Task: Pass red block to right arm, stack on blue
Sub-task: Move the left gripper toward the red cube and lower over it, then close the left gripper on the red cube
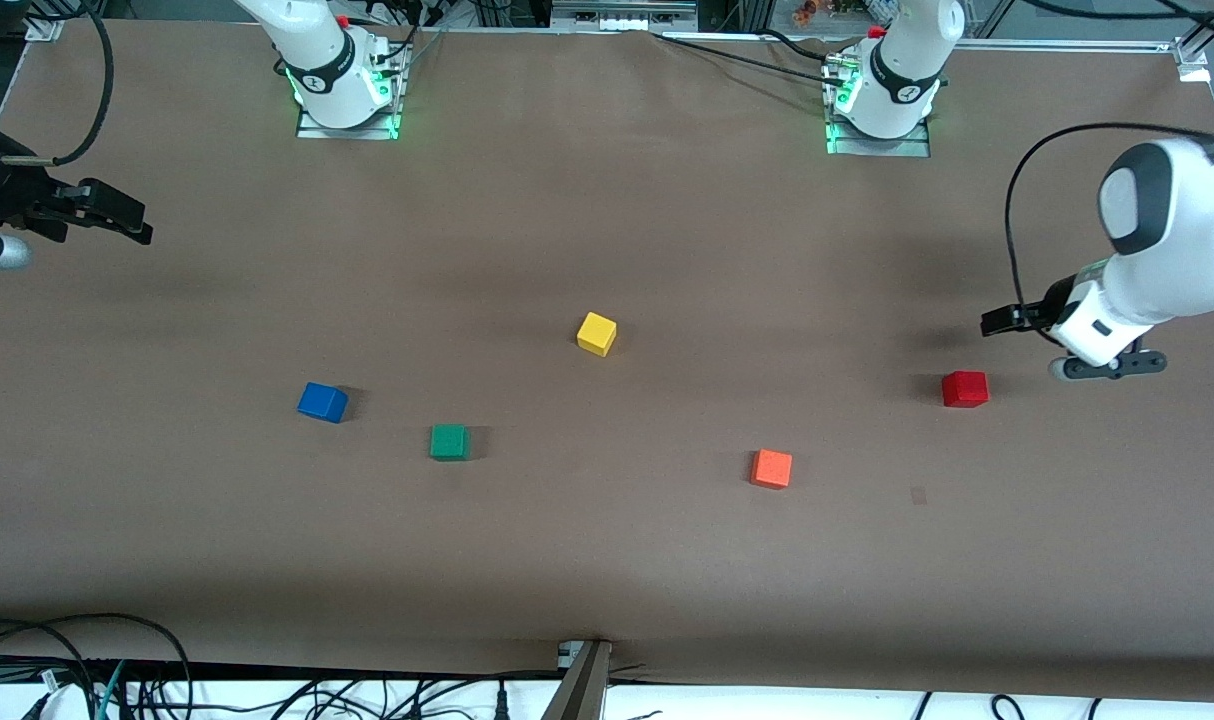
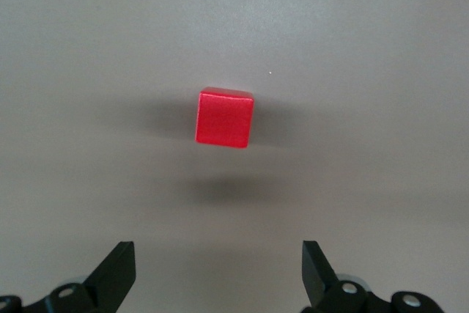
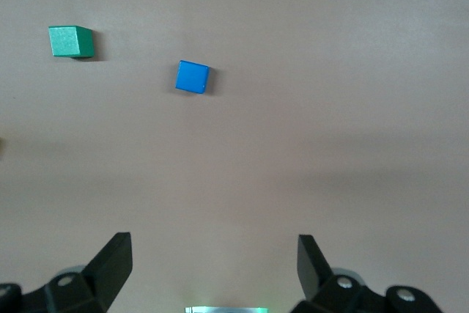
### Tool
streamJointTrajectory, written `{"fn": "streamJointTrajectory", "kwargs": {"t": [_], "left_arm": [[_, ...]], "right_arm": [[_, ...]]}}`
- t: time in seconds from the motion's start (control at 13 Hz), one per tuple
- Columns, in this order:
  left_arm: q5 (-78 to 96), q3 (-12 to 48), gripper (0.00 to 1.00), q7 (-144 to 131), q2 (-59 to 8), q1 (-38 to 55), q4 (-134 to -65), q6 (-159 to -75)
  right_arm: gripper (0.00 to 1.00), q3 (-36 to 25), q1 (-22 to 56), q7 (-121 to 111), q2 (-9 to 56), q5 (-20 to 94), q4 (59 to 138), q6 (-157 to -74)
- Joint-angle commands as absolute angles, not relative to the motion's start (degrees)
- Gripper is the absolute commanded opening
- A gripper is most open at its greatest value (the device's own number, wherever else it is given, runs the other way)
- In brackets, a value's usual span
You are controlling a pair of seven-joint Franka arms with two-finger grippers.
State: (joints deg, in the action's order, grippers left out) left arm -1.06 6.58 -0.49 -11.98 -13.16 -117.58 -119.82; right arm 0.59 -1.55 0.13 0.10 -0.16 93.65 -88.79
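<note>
The robot's left gripper will next take hold of the red block [image 1: 965,388] by opposite sides, to pass it for stacking on the blue block [image 1: 322,402].
The red block [image 1: 965,388] [image 2: 225,118] lies on the brown table toward the left arm's end. My left gripper [image 1: 1059,345] [image 2: 218,251] hangs open over the table just beside it, with nothing between its fingers and no contact with the block. The blue block [image 1: 322,402] [image 3: 193,77] lies toward the right arm's end. My right gripper [image 1: 127,220] [image 3: 212,243] is open and empty, over the table's edge at the right arm's end, well away from the blue block.
A green block [image 1: 449,441] [image 3: 71,42] lies beside the blue one, slightly nearer the front camera. A yellow block [image 1: 596,333] sits mid-table, and an orange block [image 1: 771,468] lies nearer the camera than the red one. Cables run along the table's front edge.
</note>
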Motion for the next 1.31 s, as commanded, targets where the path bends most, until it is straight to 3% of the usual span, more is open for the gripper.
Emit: {"fn": "streamJointTrajectory", "kwargs": {"t": [0.0, 0.31, 1.24], "left_arm": [[-1.8, 6.8, 1.00, -0.1, -17.1, -13.4, -118.2, -126.8], [-1.8, 6.7, 1.00, -0.1, -22.8, -13.4, -118.2, -134.8], [-4.0, 6.7, 1.00, -0.1, -26.5, -13.4, -117.1, -138.7]], "right_arm": [[1.00, 1.1, -2.2, 0.6, -0.7, 0.4, 93.7, -88.1], [1.00, 1.1, -2.2, 0.7, -0.7, 0.4, 93.7, -88.1], [1.00, 1.1, -2.2, 0.8, -0.7, 0.4, 93.7, -88.1]]}}
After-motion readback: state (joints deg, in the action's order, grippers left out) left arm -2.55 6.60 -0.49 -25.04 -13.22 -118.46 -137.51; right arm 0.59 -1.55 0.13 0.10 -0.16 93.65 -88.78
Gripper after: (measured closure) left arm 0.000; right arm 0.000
